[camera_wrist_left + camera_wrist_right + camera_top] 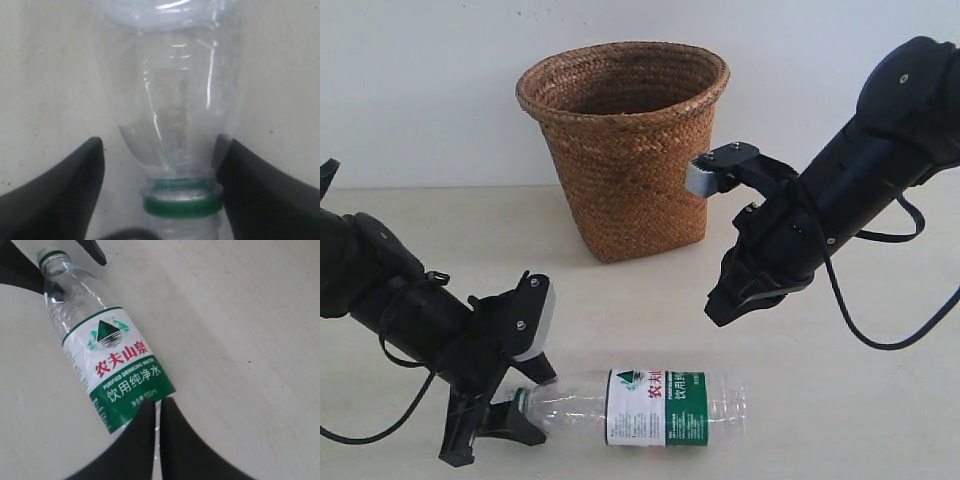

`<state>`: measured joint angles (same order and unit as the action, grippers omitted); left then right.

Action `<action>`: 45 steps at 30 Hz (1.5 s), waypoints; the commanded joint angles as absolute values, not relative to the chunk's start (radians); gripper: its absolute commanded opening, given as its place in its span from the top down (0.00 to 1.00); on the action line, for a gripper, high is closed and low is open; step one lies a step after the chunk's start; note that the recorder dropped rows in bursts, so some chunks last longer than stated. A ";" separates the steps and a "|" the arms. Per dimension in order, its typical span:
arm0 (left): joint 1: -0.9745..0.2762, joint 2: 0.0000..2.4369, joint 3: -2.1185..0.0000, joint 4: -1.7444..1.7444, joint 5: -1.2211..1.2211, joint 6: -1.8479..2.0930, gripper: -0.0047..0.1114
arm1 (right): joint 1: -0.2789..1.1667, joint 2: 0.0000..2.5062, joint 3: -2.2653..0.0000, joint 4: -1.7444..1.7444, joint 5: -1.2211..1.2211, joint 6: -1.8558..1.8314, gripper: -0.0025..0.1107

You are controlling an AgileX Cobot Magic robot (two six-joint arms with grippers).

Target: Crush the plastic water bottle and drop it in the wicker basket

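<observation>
My left gripper should close on the bottle now, because my fingers are on both sides of the bottle's neck, beside the green ring.
The plastic water bottle lies on its side on the pale table, near the front edge. It is clear and uncrushed, with a white-and-green label and a green ring at the neck. My left gripper is open, one finger on each side of the neck; one finger touches the ring, the other stands apart. My right gripper is shut with nothing in it and hovers above the bottle's base end. The wicker basket stands upright at the back centre.
A white wall runs behind the basket. The right arm's grey wrist camera block hangs close to the basket's right side. Black cables loop off both arms. Bare tabletop lies between the basket and the bottle.
</observation>
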<state>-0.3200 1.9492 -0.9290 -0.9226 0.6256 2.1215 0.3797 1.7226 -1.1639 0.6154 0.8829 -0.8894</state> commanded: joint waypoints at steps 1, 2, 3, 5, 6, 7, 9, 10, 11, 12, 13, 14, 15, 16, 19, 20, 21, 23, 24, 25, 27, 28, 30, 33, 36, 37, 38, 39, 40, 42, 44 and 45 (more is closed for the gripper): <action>-0.326 1.975 -0.927 -0.939 0.607 2.132 0.46 | 0.383 1.721 -1.168 0.627 0.877 -0.899 0.98; -0.326 1.980 -0.927 -0.939 0.605 2.132 0.47 | 0.383 1.722 -1.168 0.627 0.875 -0.899 0.98; -0.326 1.979 -0.927 -0.939 0.602 2.132 0.50 | 0.383 1.722 -1.168 0.631 0.876 -0.899 0.98; -0.326 1.979 -0.927 -0.939 0.602 2.132 0.58 | 0.383 1.726 -1.168 0.648 0.882 -0.899 0.98; -0.326 1.979 -0.927 -0.939 0.602 2.132 0.64 | 0.390 1.729 -1.168 0.656 0.884 -0.899 0.98; -0.326 1.979 -0.927 -0.939 0.602 2.132 0.71 | 0.394 1.738 -1.168 0.660 0.889 -0.897 0.98; -0.326 1.979 -0.927 -0.939 0.618 2.123 0.88 | 0.417 1.761 -1.168 0.676 0.889 -0.885 0.98; -0.326 1.979 -0.927 -0.939 0.624 2.117 0.92 | 0.430 1.773 -1.168 0.687 0.886 -0.869 0.98; -0.326 1.979 -0.927 -0.937 0.624 2.104 0.92 | 0.444 1.789 -1.169 0.699 0.881 -0.852 0.98; -0.326 1.979 -0.927 -0.937 0.624 2.076 0.92 | 0.456 1.804 -1.179 0.701 0.881 -0.831 0.98; -0.326 1.979 -0.927 -0.937 0.624 2.046 0.92 | 0.463 1.818 -1.191 0.701 0.887 -0.811 0.98; -0.326 1.979 -0.927 -0.937 0.620 2.021 0.92 | 0.471 1.837 -1.206 0.701 0.899 -0.778 0.98; -0.326 1.979 -0.927 -0.937 0.617 2.001 0.92 | 0.474 1.856 -1.223 0.701 0.912 -0.739 0.98; -0.326 1.979 -0.927 -0.937 0.617 1.988 0.92 | 0.476 1.871 -1.240 0.701 0.923 -0.709 0.98; -0.326 1.979 -0.927 -0.937 0.617 1.977 0.92 | 0.488 1.924 -1.278 0.701 0.931 -0.645 0.98; -0.326 1.979 -0.927 -0.937 0.612 1.977 0.92 | 0.496 1.940 -1.292 0.707 0.931 -0.625 0.98; -0.326 1.979 -0.927 -0.937 0.606 1.975 0.92 | 0.503 1.955 -1.307 0.708 0.938 -0.609 0.98; -0.326 1.979 -0.927 -0.937 0.595 1.959 0.92 | 0.521 1.978 -1.332 0.710 0.953 -0.604 0.98; -0.326 1.979 -0.927 -0.937 0.595 1.957 0.92 | 0.532 1.986 -1.344 0.710 0.953 -0.599 0.98; -0.326 1.979 -0.927 -0.937 0.595 1.957 0.92 | 0.540 1.991 -1.353 0.710 0.945 -0.590 0.98; -0.326 1.979 -0.927 -0.937 0.595 1.957 0.92 | 0.544 2.002 -1.373 0.710 0.933 -0.571 0.98; -0.326 1.979 -0.927 -0.937 0.595 1.955 0.92 | 0.544 2.014 -1.383 0.705 0.933 -0.557 0.98; -0.326 1.979 -0.927 -0.937 0.595 1.948 0.92 | 0.544 2.038 -1.390 0.697 0.940 -0.539 0.98; -0.326 1.979 -0.927 -0.937 0.595 1.948 0.92 | 0.544 2.075 -1.390 0.661 0.924 -0.518 0.98; -0.326 1.979 -0.927 -0.937 0.595 1.948 0.92 | 0.539 2.123 -1.408 0.587 0.934 -0.464 0.98; -0.326 1.979 -0.927 -0.937 0.595 1.943 0.92 | 0.539 2.137 -1.413 0.558 0.945 -0.447 0.98; -0.326 1.979 -0.927 -0.937 0.595 1.943 0.92 | 0.539 2.152 -1.419 0.530 0.958 -0.429 0.98; -0.326 1.979 -0.927 -0.937 0.595 1.943 0.92 | 0.539 2.166 -1.425 0.511 0.969 -0.411 0.98; -0.326 1.979 -0.927 -0.937 0.595 1.943 0.92 | 0.539 2.180 -1.431 0.497 0.983 -0.399 0.98; -0.326 1.979 -0.927 -0.937 0.595 1.943 0.92 | 0.539 2.208 -1.445 0.477 1.012 -0.382 0.98; -0.326 1.979 -0.927 -0.937 0.595 1.943 0.92 | 0.539 2.229 -1.459 0.459 1.017 -0.367 0.98; -0.326 1.979 -0.927 -0.937 0.595 1.943 0.92 | 0.539 2.241 -1.469 0.450 1.017 -0.365 0.98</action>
